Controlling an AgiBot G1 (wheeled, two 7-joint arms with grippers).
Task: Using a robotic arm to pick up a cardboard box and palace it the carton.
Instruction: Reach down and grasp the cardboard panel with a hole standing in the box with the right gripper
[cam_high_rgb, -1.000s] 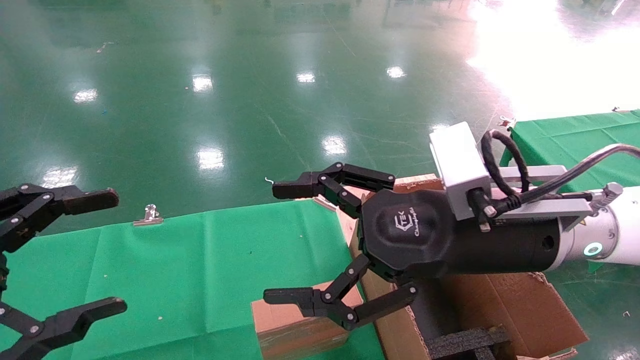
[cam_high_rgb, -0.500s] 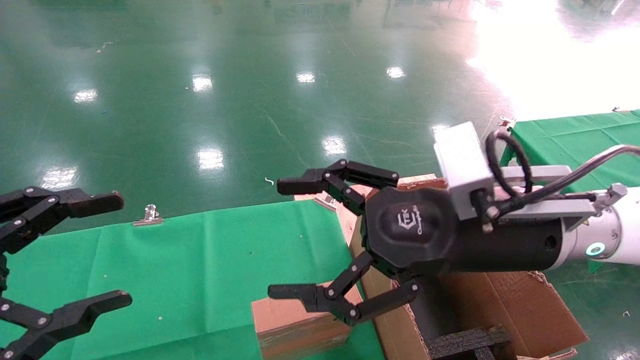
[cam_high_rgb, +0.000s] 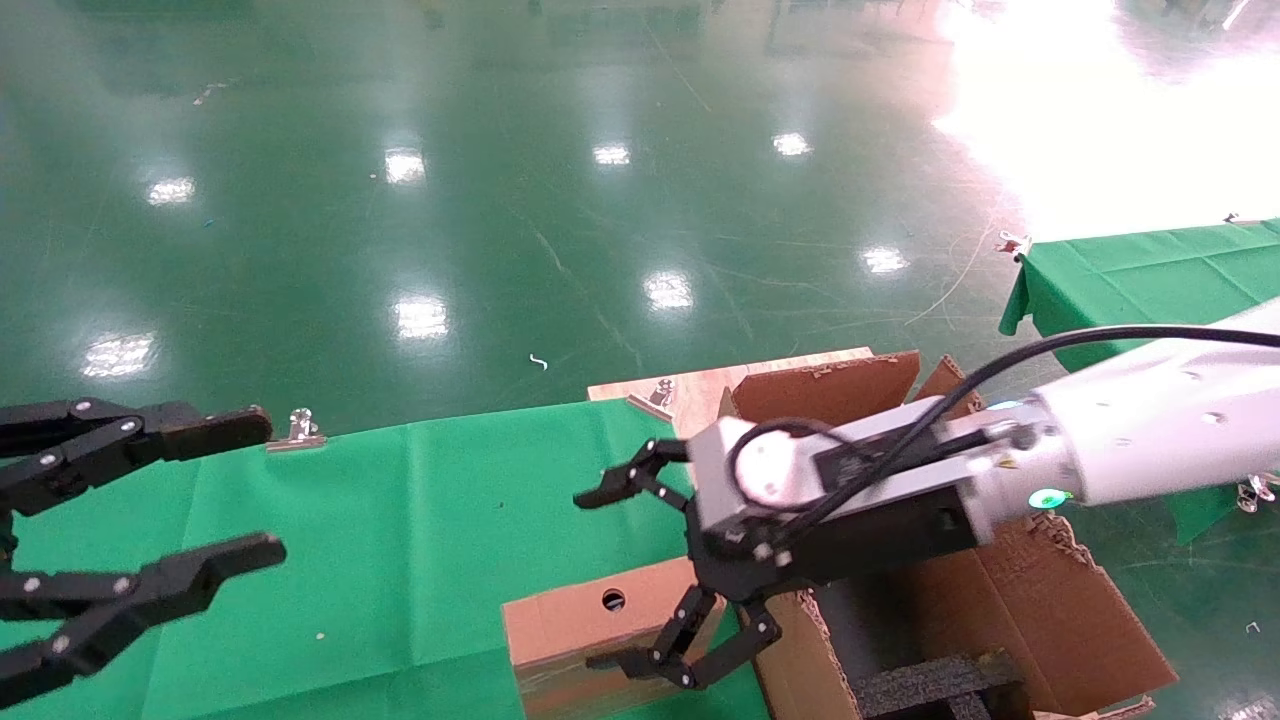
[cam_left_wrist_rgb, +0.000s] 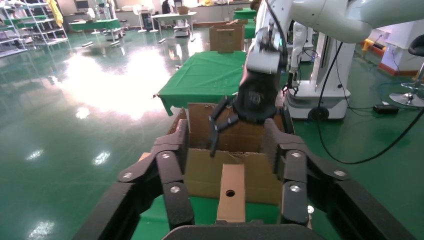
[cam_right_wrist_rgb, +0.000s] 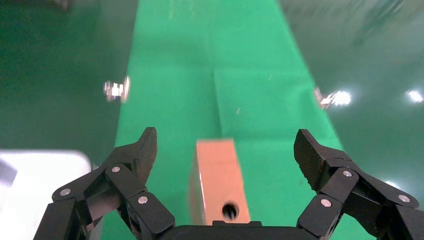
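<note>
The cardboard box needs to go into the carton (cam_high_rgb: 1040, 610). My right gripper should next grip it across its long sides (cam_high_rgb: 564, 642), beside the cardboard box's round hole.
The small brown cardboard box (cam_high_rgb: 590, 625) stands on edge on the green cloth, its round hole facing up, a small gap away from the large carton (cam_high_rgb: 1040, 610). The white robotic arm (cam_high_rgb: 1150, 440) reaches in from the right. My right gripper (cam_high_rgb: 600, 580) is open and hangs just above the box, one finger on each side. In the right wrist view the box (cam_right_wrist_rgb: 217, 175) lies between the wide jaws of the right gripper (cam_right_wrist_rgb: 226, 145). My left gripper (cam_high_rgb: 260, 490) is open and empty over the left of the table. The left wrist view shows the box (cam_left_wrist_rgb: 232, 192) beyond the left gripper (cam_left_wrist_rgb: 227, 132).
The green-clothed table (cam_high_rgb: 400, 520) has a metal clip (cam_high_rgb: 297, 428) on its far edge. A wooden board (cam_high_rgb: 700, 385) lies behind the carton. Black foam inserts (cam_high_rgb: 940, 685) sit inside the carton. A second green table (cam_high_rgb: 1150, 270) stands at the far right.
My right gripper has rolled over and dropped down to the cardboard box, now straddling it. My left gripper has edged right, its fingers somewhat closer together.
</note>
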